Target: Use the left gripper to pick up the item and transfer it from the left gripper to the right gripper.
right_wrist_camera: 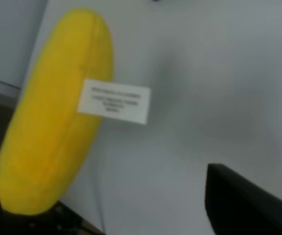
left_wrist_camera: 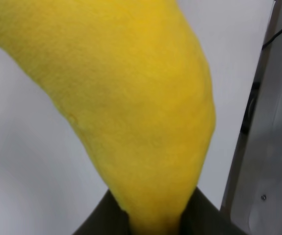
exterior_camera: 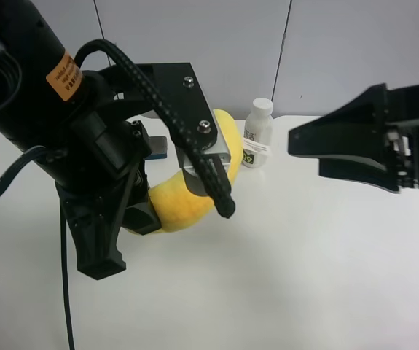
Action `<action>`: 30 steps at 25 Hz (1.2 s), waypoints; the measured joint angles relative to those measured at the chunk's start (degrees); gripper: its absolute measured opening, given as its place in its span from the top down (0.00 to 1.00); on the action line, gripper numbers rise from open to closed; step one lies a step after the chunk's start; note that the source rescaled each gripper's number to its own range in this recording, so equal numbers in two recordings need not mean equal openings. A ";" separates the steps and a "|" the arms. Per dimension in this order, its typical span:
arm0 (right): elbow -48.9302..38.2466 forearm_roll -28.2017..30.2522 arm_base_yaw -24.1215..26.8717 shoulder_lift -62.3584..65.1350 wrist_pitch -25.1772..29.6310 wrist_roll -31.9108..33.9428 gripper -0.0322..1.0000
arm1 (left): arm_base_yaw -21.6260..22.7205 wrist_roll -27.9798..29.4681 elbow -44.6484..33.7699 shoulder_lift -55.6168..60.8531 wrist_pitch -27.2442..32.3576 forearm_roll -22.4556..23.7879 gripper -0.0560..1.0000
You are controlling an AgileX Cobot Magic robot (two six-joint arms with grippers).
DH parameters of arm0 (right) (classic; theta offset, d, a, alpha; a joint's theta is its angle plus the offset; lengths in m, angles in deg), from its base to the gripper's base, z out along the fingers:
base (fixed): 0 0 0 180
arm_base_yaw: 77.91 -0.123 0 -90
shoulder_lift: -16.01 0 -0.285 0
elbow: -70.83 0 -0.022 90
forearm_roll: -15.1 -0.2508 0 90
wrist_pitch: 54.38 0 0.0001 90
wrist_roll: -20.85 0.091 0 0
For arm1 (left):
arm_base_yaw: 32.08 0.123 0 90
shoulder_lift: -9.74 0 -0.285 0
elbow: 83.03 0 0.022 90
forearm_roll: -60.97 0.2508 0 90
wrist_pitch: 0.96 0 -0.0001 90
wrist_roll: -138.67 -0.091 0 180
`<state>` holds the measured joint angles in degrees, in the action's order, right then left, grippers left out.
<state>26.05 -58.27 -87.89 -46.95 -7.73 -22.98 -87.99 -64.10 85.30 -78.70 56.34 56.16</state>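
The right gripper grabs the yellow plush banana (exterior_camera: 187, 200) by its loose end (exterior_camera: 231, 135) next, to take it over from the left gripper.
A yellow plush banana (exterior_camera: 187, 200) is held above the white table by the arm at the exterior high view's left. The left wrist view shows this is my left gripper (left_wrist_camera: 153, 215), shut on the banana's (left_wrist_camera: 131, 107) lower end. In the exterior high view that gripper (exterior_camera: 142, 213) is partly hidden by the arm. My right gripper (exterior_camera: 304, 149) is at the right, level with the banana, open and empty, its fingers pointing toward it with a gap between. In the right wrist view the banana (right_wrist_camera: 57, 132) carries a white tag (right_wrist_camera: 114, 101), and one dark finger (right_wrist_camera: 248, 205) shows.
A small white bottle (exterior_camera: 258, 131) with a label stands on the white table (exterior_camera: 304, 277) just behind the banana's far end. A dark blue object (exterior_camera: 158, 148) lies behind the left arm, mostly hidden. A grey panelled wall is at the back.
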 joint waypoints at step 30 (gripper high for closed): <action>7.52 -26.01 -8.58 -26.25 3.50 -26.09 0.97 | 0.00 -1.64 0.00 0.00 -1.44 0.02 0.94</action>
<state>33.57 -84.28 -96.48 -73.20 -4.22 -49.07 -87.99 -65.73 85.30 -78.70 54.90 56.18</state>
